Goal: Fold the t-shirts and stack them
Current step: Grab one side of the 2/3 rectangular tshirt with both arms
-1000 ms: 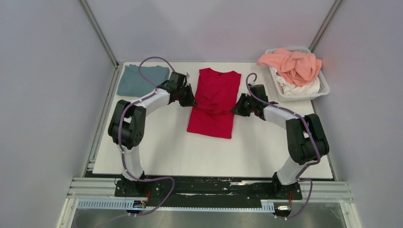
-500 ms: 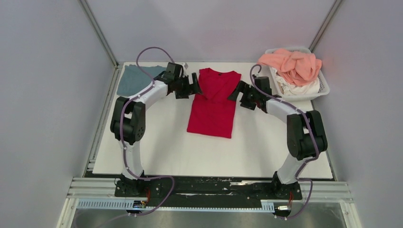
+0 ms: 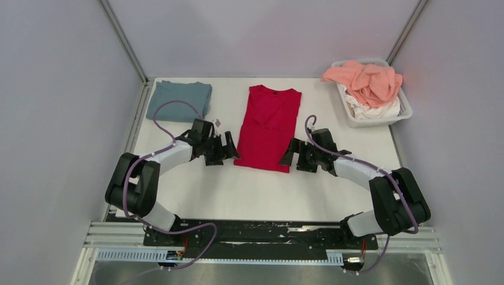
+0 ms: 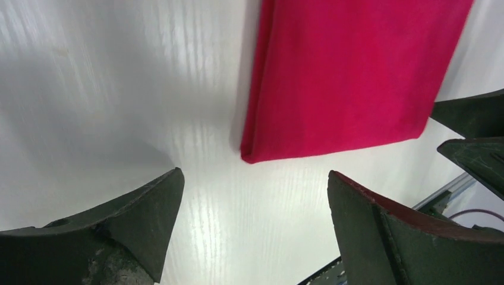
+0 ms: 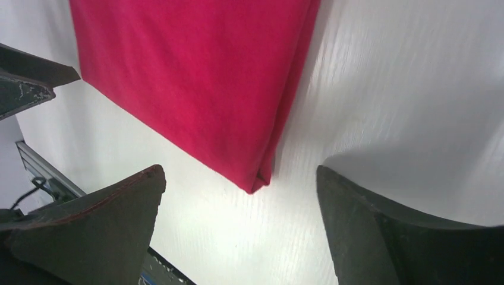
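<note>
My left gripper grabs the crimson red t-shirt by its near left corner (image 3: 236,164) next, to fold the near end over toward the collar (image 3: 275,91).
The crimson red t-shirt (image 3: 268,127) lies flat in a long narrow strip with its sleeves folded in and its collar at the far end. My left gripper (image 3: 228,148) stands open just left of its near hem corner. In the left wrist view the red t-shirt (image 4: 345,77) has its corner just beyond my left gripper (image 4: 254,178), not touching it. My right gripper (image 3: 288,157) stands open at the near right corner. In the right wrist view that corner of the red t-shirt (image 5: 196,77) reaches between the tips of my right gripper (image 5: 241,172). A folded blue-grey t-shirt (image 3: 179,100) lies at the far left.
A white slatted basket (image 3: 380,120) stands at the far right, holding a crumpled salmon pink t-shirt (image 3: 364,80) over a white t-shirt (image 3: 375,109). The white table edge runs along the near side, with black arm bases and metal rails below it.
Both grippers have opened and let go of the red t-shirt's sides. They went up toward its shoulders, then drew back to its near hem corners. The shirt now lies smoother.
</note>
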Controlling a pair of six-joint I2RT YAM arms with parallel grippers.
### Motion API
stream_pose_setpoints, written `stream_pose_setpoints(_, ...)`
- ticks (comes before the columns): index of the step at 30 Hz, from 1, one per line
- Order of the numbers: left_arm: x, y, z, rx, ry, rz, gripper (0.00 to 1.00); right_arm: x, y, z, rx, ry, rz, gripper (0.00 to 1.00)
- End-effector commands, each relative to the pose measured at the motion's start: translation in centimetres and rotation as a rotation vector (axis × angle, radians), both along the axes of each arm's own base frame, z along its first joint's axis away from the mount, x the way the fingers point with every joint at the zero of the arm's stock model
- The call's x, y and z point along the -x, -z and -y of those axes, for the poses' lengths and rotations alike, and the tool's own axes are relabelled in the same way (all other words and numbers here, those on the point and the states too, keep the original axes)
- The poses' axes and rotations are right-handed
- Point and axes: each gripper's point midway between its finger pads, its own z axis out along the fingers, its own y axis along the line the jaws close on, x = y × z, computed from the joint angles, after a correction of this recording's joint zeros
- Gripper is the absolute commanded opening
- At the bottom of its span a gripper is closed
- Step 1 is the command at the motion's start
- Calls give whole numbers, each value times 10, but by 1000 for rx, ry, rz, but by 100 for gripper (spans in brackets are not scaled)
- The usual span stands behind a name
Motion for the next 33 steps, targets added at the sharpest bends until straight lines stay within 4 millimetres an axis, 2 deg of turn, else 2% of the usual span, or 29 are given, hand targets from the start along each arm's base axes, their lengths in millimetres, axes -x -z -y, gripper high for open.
stream_pose_setpoints(1,4,-1,11,102,-8,22,96,14,2,-10,-23,-23,-18,100)
stream_pose_setpoints(5,9,14,15,126,-4,-26,83,16,14,-7,-9,12,-47,100)
stream_pose_setpoints(9,10,19,22,158,9,-50,62,17,21,-9,-11,19,-71,97)
stream_pose_setpoints(14,13,29,23,128,10,-63,50,19,27,-10,-15,33,-94,92)
stream_pose_setpoints(20,8,40,23,104,-10,-83,32,22,32,-9,-17,37,-111,84)
stream_pose_setpoints(22,5,43,24,101,-14,-86,23,23,35,-8,-11,42,-116,81)
stream_pose_setpoints(23,4,43,24,102,-14,-85,11,24,36,-8,-9,47,-122,79)
stream_pose_setpoints(25,4,46,24,97,-17,-91,0,23,39,-6,6,66,-126,74)
stream_pose_setpoints(33,8,45,25,116,-25,-65,0,32,47,-13,56,52,-147,59)
